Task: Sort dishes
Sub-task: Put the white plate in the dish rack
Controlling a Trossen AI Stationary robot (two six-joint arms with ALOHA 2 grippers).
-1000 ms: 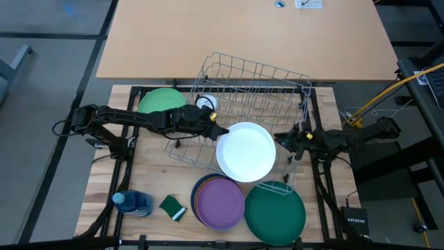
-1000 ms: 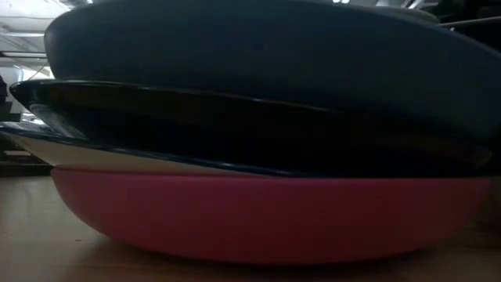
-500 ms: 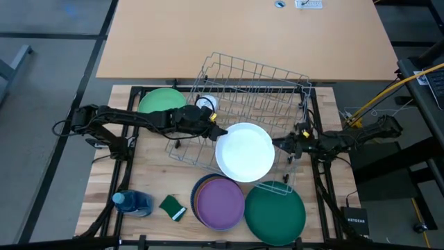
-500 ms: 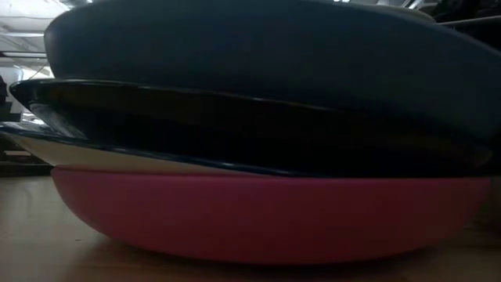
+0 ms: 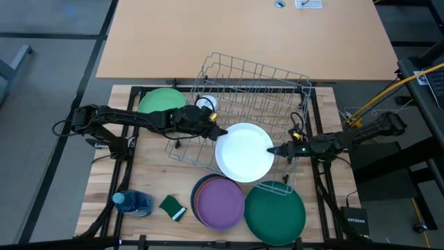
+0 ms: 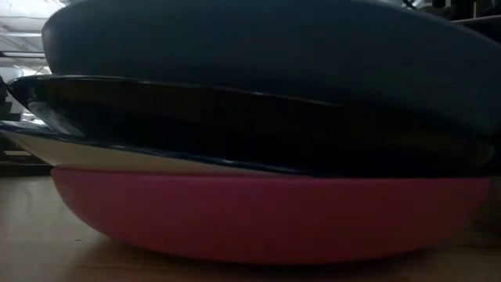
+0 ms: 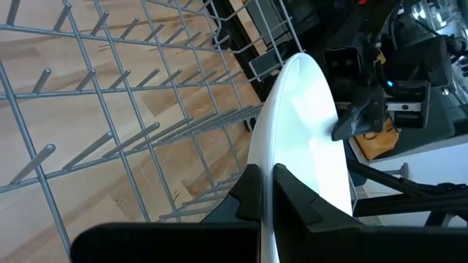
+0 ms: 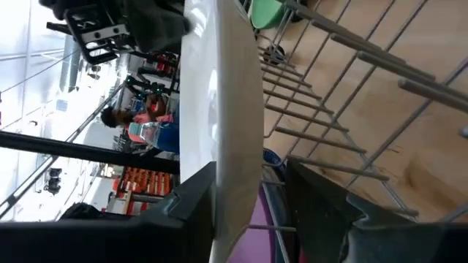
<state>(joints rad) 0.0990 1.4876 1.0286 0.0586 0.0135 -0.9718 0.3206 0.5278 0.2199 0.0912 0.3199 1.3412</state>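
The robot's right gripper should next grab the white plate by its rim (image 5: 272, 147) so that the plate can go into the wire dish rack (image 5: 250, 87).
A white plate (image 5: 245, 151) is held over the near side of the tilted wire dish rack (image 5: 250, 87), face up. My left gripper (image 5: 220, 133) is shut on its left rim. My right gripper (image 5: 272, 149) is open at the plate's right rim; in the right wrist view its two fingers (image 8: 194, 208) stand on either side of the rim (image 8: 234, 109). A light green plate (image 5: 163, 102) lies at the far left. A stack with a purple plate on top (image 5: 220, 201) and a dark green plate (image 5: 275, 212) lie near the front edge. My left gripper pinches the white plate's rim (image 7: 268, 157) between its two fingers (image 7: 250, 191), coming level from the table's left. The plate juts out from the fingers toward the right, above the rack's near side. My right gripper straddles the opposite rim; I cannot tell whether it touches.
A small white mug (image 5: 206, 104) sits by the rack's left end. A green sponge (image 5: 173, 207) and a blue bottle (image 5: 132, 203) lie at the near left. The low view is filled by a stack of plates (image 6: 258, 219) close to the camera.
My right gripper, already by the white plate's right rim, has turned and shifted slightly toward the table's front and left, and now straddles the rim. The left gripper and the plate have stayed about where they were.
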